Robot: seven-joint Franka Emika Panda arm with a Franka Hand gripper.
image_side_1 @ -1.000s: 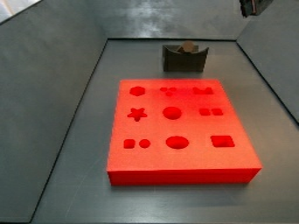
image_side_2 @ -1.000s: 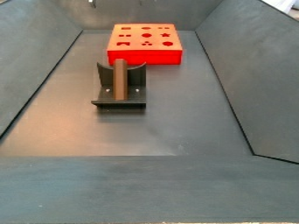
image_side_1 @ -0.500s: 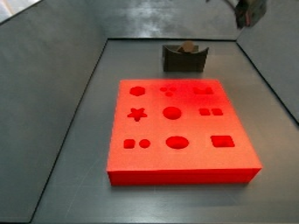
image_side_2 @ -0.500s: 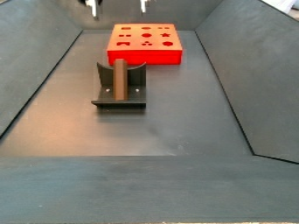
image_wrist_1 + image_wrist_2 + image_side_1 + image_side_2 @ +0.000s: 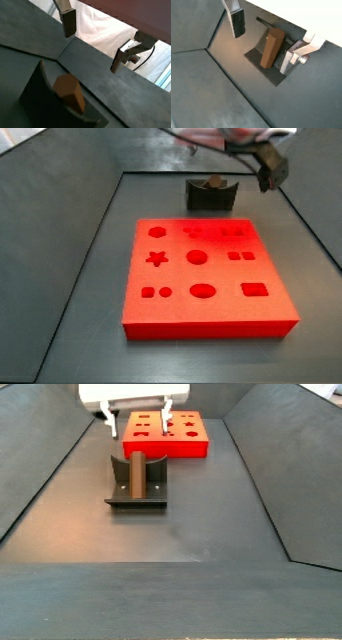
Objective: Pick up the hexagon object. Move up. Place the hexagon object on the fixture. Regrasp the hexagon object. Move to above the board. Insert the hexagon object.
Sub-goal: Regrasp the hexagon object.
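Observation:
Next, my gripper grabs the hexagon object's exposed upper end, to get the hexagon object ready for insertion into the board [image 5: 207,273].
The hexagon object [image 5: 135,474], a brown six-sided bar, stands leaning in the fixture [image 5: 134,503], in front of the red board [image 5: 167,436]. In a side view it shows as a small brown tip [image 5: 211,181] over the dark fixture [image 5: 201,200], behind the board [image 5: 207,273]. My gripper [image 5: 138,422] hangs open and empty above the fixture, also near the right wall [image 5: 265,168]. Both wrist views show the bar [image 5: 70,92] [image 5: 272,47] below the spread fingers [image 5: 69,22] [image 5: 238,22], untouched. The gripper [image 5: 93,42] [image 5: 263,42] holds nothing.
Sloping grey walls [image 5: 40,474] [image 5: 54,218] close in the dark floor on both sides. The board with its shaped holes lies beyond the fixture. The arm's white body [image 5: 134,394] is above the fixture.
The gripper has come down from the top edge of the side views toward the fixture, its fingers open throughout. The hexagon object and board have not moved.

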